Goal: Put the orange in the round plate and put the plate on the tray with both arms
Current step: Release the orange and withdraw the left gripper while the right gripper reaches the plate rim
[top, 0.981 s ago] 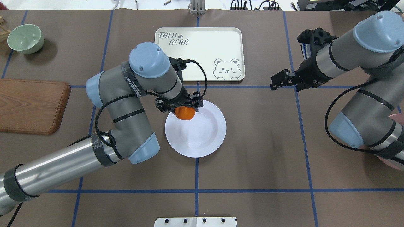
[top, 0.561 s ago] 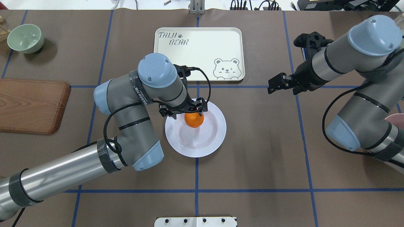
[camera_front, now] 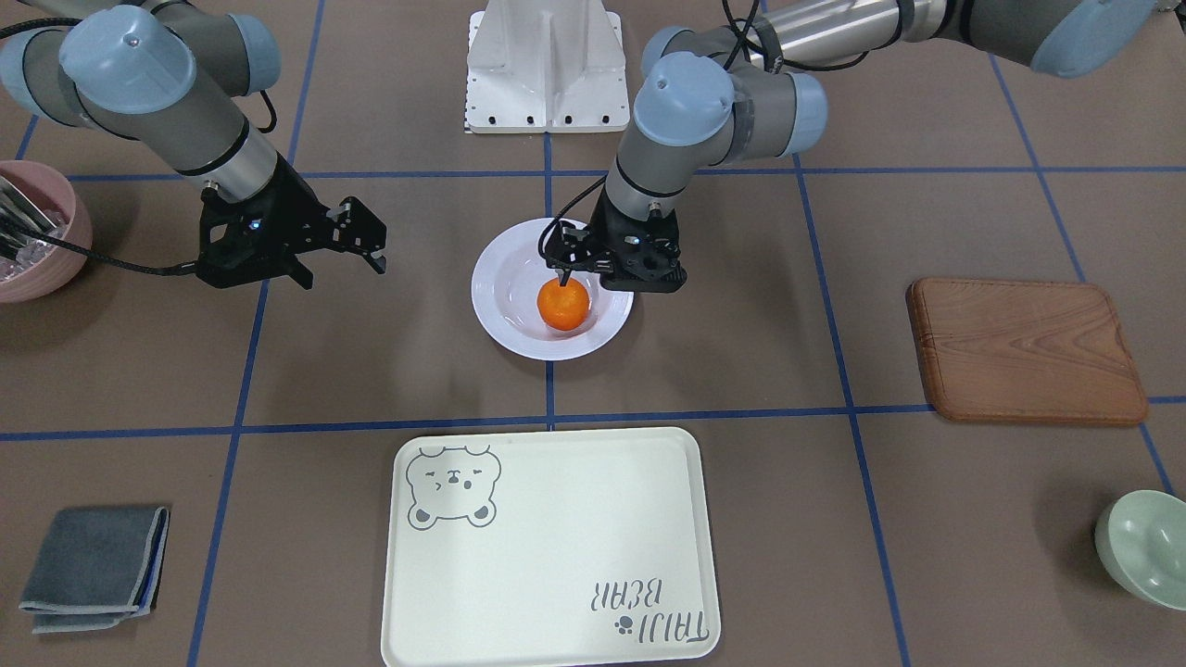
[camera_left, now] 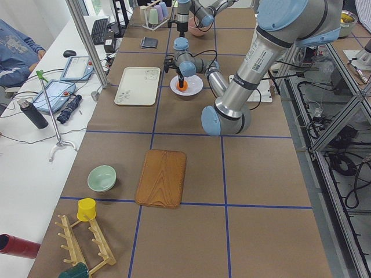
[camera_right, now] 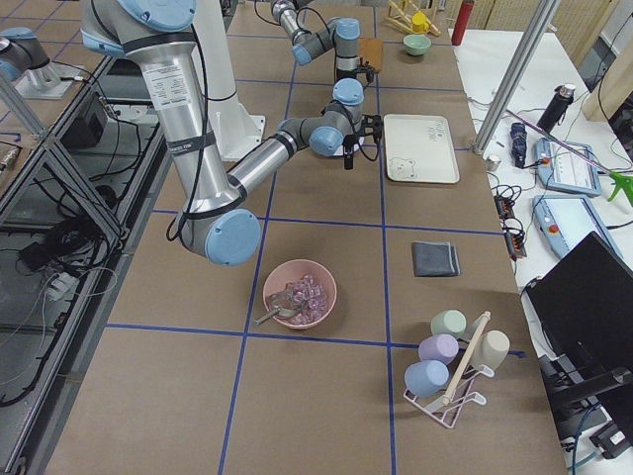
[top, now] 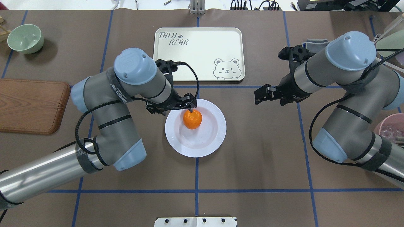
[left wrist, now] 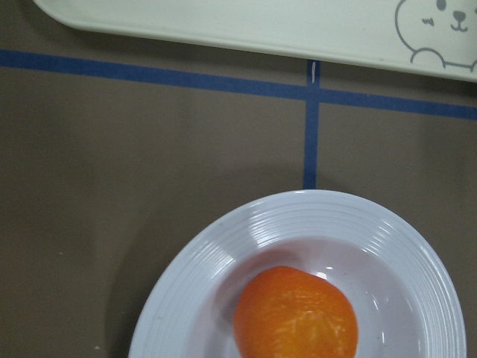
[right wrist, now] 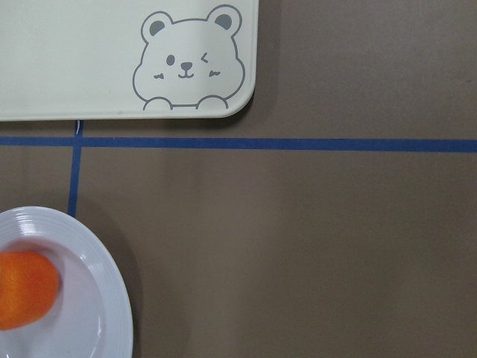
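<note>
The plate should be grabbed next by its rim (camera_front: pixel 483 291) with my right gripper, so that my right arm can carry it with the orange onto the tray (camera_front: pixel 550 545).
The orange (top: pixel 192 119) lies in the sunken centre of the white round plate (top: pixel 205 142), near mid-table. My left gripper (top: pixel 171 107) hangs open over the plate's far-left rim, one fingertip (top: pixel 190 110) just above the orange's top. From across the table the orange (camera_front: pixel 564 305) sits free in the plate (camera_front: pixel 505 278), with the left gripper (camera_front: pixel 616 271) beside it. My right gripper (top: pixel 260 94) hovers open and empty to the plate's right. The cream tray (top: pixel 199 53) lies behind the plate. In the left wrist view the orange (left wrist: pixel 296 313) fills the bottom.
A wooden board (top: pixel 31 105) lies at the left edge and a green bowl (top: pixel 25 38) at the far left corner. On the right stand a pink bowl (camera_front: pixel 32 232) with utensils and a folded grey cloth (camera_front: pixel 93 565).
The left gripper let go of the orange, which now rests in the plate, and drew back to the left. The right arm moved left, closer to the plate.
</note>
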Tool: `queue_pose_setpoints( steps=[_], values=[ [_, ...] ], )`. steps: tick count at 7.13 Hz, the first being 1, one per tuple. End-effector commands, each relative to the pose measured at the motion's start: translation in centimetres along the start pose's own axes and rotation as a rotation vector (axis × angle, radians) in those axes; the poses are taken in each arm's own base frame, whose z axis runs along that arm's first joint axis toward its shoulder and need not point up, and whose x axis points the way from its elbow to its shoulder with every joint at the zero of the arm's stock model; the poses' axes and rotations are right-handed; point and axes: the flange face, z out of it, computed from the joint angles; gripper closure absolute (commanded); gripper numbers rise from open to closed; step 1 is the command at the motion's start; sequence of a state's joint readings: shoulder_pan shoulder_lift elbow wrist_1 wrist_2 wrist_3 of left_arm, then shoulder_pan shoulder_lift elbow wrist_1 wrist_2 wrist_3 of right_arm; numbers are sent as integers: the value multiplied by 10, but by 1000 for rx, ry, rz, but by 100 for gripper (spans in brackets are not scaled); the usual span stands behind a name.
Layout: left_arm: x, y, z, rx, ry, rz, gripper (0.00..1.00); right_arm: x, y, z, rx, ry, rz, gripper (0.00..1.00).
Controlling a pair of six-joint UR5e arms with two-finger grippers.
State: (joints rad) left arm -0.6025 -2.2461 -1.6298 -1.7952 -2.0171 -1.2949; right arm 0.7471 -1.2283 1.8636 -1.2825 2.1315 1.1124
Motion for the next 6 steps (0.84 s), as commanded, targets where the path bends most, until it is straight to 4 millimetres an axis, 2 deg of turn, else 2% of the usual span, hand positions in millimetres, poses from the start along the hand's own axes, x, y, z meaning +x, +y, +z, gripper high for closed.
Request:
queue_pose_setpoints(
  steps=[1,2,3,4,6],
  values=[
    [-59,-37,-54,-35,36,32,2,-36,13,38,-10,-71,95,0],
    [-97,-52,-73,-33,32,24,2,-43,16,62,4,-178,179,0],
    [-110,-54,-77,-26,25,41,2,-54,22,86,15,-277,257,0],
    [-112,-59,-85,-16,30,38,2,-56,37,113,40,-353,322,0],
    [-118,-68,-95,-10,36,24,2,-43,50,139,21,-426,375,1]
  ],
)
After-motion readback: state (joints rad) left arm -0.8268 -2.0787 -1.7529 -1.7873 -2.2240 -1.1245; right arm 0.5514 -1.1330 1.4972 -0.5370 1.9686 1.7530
